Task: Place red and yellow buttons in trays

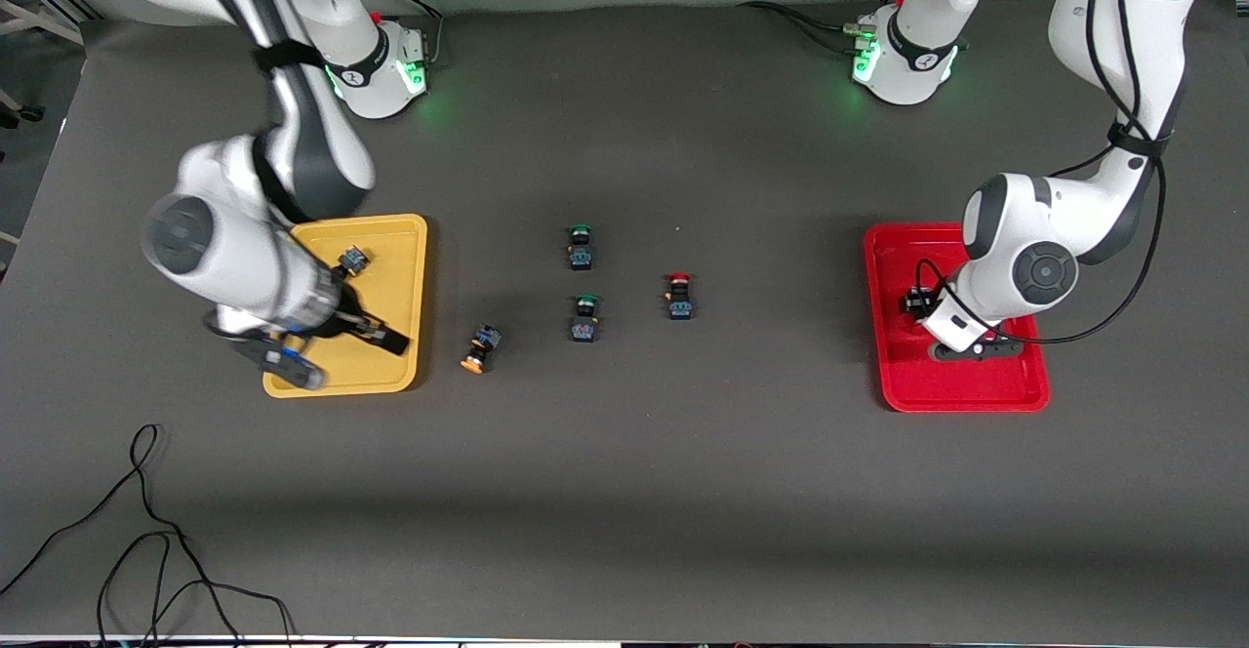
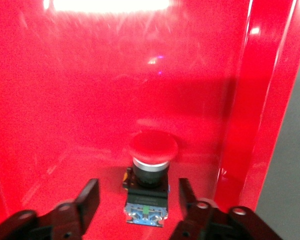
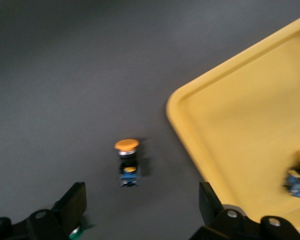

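Note:
I need to place the yellow button from the mat in the yellow tray (image 1: 395,267), so next I should grab it by its blue switch body (image 1: 486,338) with my right gripper.
The red tray (image 1: 966,384) lies toward the left arm's end. My left gripper (image 1: 919,303) is low in it and open, its fingers (image 2: 90,195) on either side of a red button (image 2: 151,165) that rests on the tray floor (image 2: 90,90), with gaps both sides. A second red button (image 1: 680,297) stands on the mat. The yellow tray (image 1: 395,267) holds one yellow button (image 1: 353,260). My right gripper (image 1: 342,347) is open and empty above that tray. Another yellow button (image 1: 480,348) lies on the mat beside the tray and shows in the right wrist view (image 3: 127,162).
Two green-capped buttons (image 1: 581,246) (image 1: 584,317) stand mid-table between the yellow and red buttons on the mat. A black cable (image 1: 146,531) loops on the mat near the front camera, at the right arm's end.

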Action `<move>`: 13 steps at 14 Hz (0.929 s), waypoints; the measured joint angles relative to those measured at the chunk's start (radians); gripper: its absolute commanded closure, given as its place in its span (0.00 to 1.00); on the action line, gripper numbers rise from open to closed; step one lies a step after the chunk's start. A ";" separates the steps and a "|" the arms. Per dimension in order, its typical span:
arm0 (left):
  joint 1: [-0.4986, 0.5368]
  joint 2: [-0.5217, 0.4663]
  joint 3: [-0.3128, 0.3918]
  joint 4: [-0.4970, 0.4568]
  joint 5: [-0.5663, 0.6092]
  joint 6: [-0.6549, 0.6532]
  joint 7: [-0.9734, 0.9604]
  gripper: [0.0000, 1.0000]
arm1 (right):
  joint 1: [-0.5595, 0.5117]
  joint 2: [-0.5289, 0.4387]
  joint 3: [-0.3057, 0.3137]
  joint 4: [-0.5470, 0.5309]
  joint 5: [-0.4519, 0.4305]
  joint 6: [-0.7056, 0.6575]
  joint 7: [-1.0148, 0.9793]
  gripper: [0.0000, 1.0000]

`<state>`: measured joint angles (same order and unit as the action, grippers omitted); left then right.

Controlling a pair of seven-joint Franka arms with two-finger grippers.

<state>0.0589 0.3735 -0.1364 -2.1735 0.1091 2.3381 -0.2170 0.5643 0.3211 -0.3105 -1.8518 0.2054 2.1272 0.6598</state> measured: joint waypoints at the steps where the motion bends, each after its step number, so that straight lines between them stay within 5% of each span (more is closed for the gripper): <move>1: 0.002 -0.012 0.000 0.019 0.000 -0.033 0.004 0.00 | 0.027 0.044 0.001 0.023 0.006 0.014 0.021 0.00; 6: 0.000 -0.133 -0.038 0.216 -0.019 -0.323 0.006 0.00 | 0.098 0.207 0.003 0.041 0.054 0.132 0.046 0.02; 9: -0.025 -0.176 -0.101 0.235 -0.065 -0.328 -0.009 0.00 | 0.119 0.265 0.004 -0.006 0.067 0.253 0.047 0.10; 13: -0.180 -0.163 -0.176 0.239 -0.088 -0.199 -0.261 0.00 | 0.139 0.295 0.004 -0.043 0.099 0.309 0.048 0.35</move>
<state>-0.1212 0.2109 -0.3124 -1.9344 0.0207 2.1389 -0.4780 0.7033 0.6156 -0.3063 -1.8945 0.3045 2.4362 0.7074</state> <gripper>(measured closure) 0.000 0.159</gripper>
